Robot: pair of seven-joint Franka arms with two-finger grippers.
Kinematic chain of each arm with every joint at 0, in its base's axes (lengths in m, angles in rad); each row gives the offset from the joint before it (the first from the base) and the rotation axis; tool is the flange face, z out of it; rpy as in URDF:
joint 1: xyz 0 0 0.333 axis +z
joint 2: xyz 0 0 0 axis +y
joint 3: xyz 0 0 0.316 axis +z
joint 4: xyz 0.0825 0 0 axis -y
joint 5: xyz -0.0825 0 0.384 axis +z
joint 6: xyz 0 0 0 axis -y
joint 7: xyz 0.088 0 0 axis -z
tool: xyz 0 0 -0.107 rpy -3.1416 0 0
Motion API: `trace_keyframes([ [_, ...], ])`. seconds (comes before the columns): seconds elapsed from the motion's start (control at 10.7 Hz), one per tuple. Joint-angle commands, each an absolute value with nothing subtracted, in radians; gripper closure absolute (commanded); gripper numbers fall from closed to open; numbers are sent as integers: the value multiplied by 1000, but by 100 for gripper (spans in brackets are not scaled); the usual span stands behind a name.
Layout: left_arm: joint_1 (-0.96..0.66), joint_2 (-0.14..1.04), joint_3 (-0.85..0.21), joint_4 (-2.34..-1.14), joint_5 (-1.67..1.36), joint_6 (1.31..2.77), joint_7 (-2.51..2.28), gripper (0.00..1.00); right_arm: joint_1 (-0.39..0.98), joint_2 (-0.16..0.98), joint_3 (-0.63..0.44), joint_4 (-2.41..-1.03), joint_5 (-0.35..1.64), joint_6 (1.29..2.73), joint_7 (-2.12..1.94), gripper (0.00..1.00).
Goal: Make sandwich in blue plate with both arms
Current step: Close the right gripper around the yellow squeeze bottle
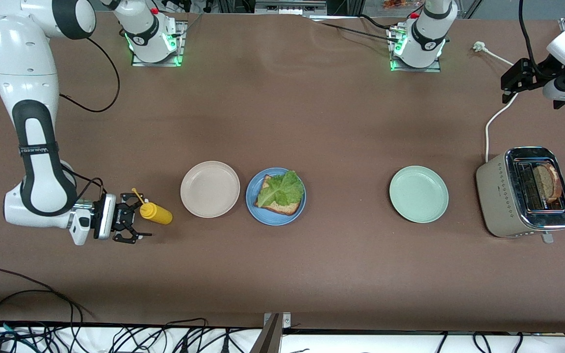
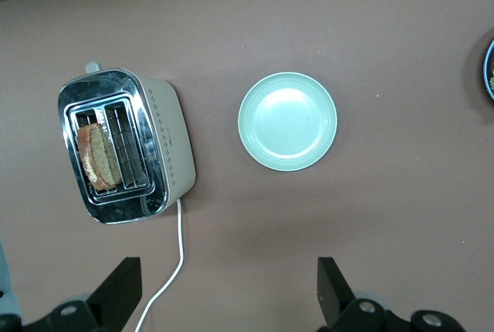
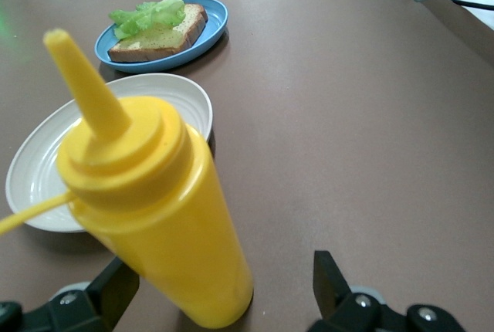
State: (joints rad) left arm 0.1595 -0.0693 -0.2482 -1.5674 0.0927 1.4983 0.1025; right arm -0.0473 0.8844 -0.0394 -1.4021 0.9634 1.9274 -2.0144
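Observation:
The yellow squeeze bottle should squeeze sauce onto the sandwich (image 1: 277, 194), so my right gripper needs to grab the bottle by its body (image 1: 156, 214) next.
The blue plate (image 1: 259, 206) (image 3: 220, 17) holds one bread slice (image 1: 287, 208) (image 3: 166, 38) with a green lettuce leaf (image 1: 281, 189) (image 3: 147, 12) on top. A second bread slice (image 1: 548, 182) (image 2: 96, 154) stands in a slot of the toaster (image 1: 503, 196) (image 2: 174, 143). My left gripper (image 1: 513, 81) (image 2: 224, 293) hangs open and empty high over the toaster's cord, toward the left arm's end. My right gripper (image 1: 136, 218) (image 3: 222, 289) is low at the right arm's end, open, with a yellow squeeze bottle (image 1: 156, 213) (image 3: 158, 208) between its spread fingers.
A beige-white plate (image 1: 210, 189) (image 3: 31, 177) lies empty between the bottle and the blue plate. A mint-green plate (image 1: 419, 193) (image 2: 287, 121) lies empty between the blue plate and the toaster. The toaster's white cord (image 1: 488, 127) (image 2: 179, 255) runs toward the left arm's base.

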Motion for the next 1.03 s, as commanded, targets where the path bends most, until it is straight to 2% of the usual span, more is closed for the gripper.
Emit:
trace_keyframes([
  [0.0, 153, -64, -258, -1545, 71, 1476, 106, 0, -41, 882, -22, -1460, 1023, 2005, -2109, 0],
  [0.37, 158, -71, -256, -1539, 67, 1408, 107, 0, -37, 884, -12, -1500, 1060, 2043, -2164, 1],
  [0.47, 160, -71, -258, -1536, 66, 1399, 107, 0, -34, 884, -12, -1500, 1060, 2046, -2157, 15],
  [0.65, 160, -71, -261, -1532, 67, 1369, 106, 0, -32, 882, -14, -1488, 1046, 2046, -2146, 68],
  [0.75, 160, -72, -259, -1531, 67, 1361, 106, 0, -29, 882, -15, -1480, 1037, 2046, -2145, 100],
  [0.93, 161, -81, -258, -1529, 66, 1327, 106, 0, -20, 881, -18, -1476, 1028, 2080, -2123, 100],
])
